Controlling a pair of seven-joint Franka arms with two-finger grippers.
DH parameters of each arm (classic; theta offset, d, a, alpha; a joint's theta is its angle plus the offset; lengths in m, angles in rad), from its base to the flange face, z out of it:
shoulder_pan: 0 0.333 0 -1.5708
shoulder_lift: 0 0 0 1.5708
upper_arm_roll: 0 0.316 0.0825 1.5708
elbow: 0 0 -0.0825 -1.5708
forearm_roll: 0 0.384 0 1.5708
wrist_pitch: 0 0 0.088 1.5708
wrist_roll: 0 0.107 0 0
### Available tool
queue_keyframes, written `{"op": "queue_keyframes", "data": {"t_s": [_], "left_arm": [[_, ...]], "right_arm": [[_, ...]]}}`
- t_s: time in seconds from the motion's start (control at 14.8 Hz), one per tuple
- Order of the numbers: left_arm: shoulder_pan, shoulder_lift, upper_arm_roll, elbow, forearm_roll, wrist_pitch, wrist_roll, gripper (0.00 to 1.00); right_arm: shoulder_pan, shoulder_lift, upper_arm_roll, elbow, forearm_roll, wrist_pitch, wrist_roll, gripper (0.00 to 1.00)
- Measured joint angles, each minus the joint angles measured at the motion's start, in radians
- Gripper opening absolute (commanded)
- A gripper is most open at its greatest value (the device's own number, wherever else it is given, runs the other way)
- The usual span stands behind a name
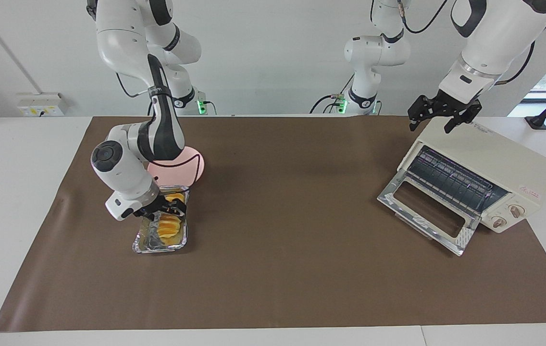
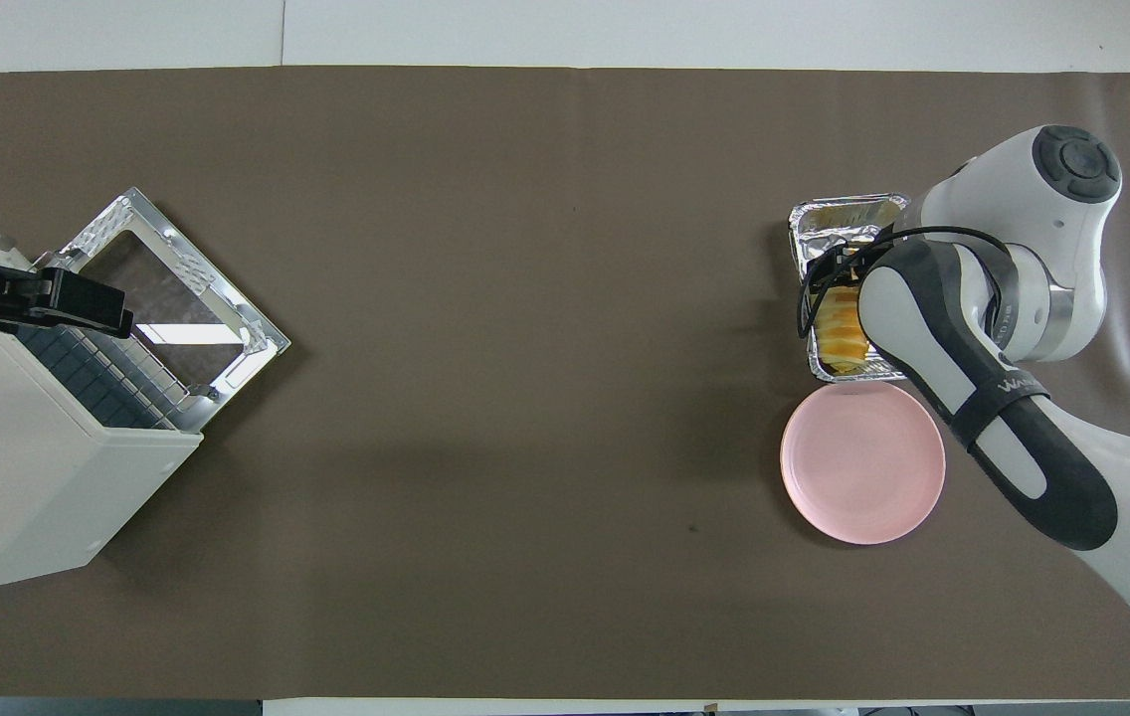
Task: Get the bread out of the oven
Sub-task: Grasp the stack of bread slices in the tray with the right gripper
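Observation:
The right gripper will next take the loaf from the foil tray to the pink plate (image 2: 862, 463), so it will pick the loaf up by its middle (image 2: 842, 298).
The bread (image 1: 169, 229) is a ridged golden loaf lying in a crinkled foil tray (image 1: 142, 244) toward the right arm's end of the table; it also shows in the overhead view (image 2: 839, 338). My right gripper (image 1: 171, 210) is low over the middle of the loaf, open, with its jaws across the loaf's width. The arm hides part of the loaf from above. The cream-white oven (image 1: 494, 158) stands at the left arm's end, its glass door (image 1: 422, 211) folded down, its rack bare. My left gripper (image 1: 439, 120) waits open above the oven's top edge.
A pink plate (image 1: 197, 166) lies beside the foil tray, nearer to the robots, and shows empty from above (image 2: 858, 462). A brown mat (image 1: 292, 192) covers the table. The oven's open door (image 2: 177, 288) juts out over the mat.

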Motion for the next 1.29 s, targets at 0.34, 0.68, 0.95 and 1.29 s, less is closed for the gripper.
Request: {"op": "queue_keyframes", "data": {"t_s": [0.34, 0.68, 0.95, 1.29], "left_arm": [[0.000, 0.000, 0.000, 0.000, 0.000, 0.000, 0.000, 1.00], [0.000, 0.000, 0.000, 0.000, 0.000, 0.000, 0.000, 1.00], [0.000, 0.000, 0.000, 0.000, 0.000, 0.000, 0.000, 1.00], [0.000, 0.000, 0.000, 0.000, 0.000, 0.000, 0.000, 1.00]], "right_arm": [[0.000, -0.002, 0.000, -0.006, 0.000, 0.000, 0.000, 0.44], [0.000, -0.003, 0.000, -0.007, -0.001, 0.001, -0.006, 0.00], [-0.004, -0.004, 0.000, -0.003, -0.001, 0.000, -0.049, 0.00], [-0.019, -0.017, -0.001, 0.145, -0.002, -0.197, -0.061, 0.00]]}}
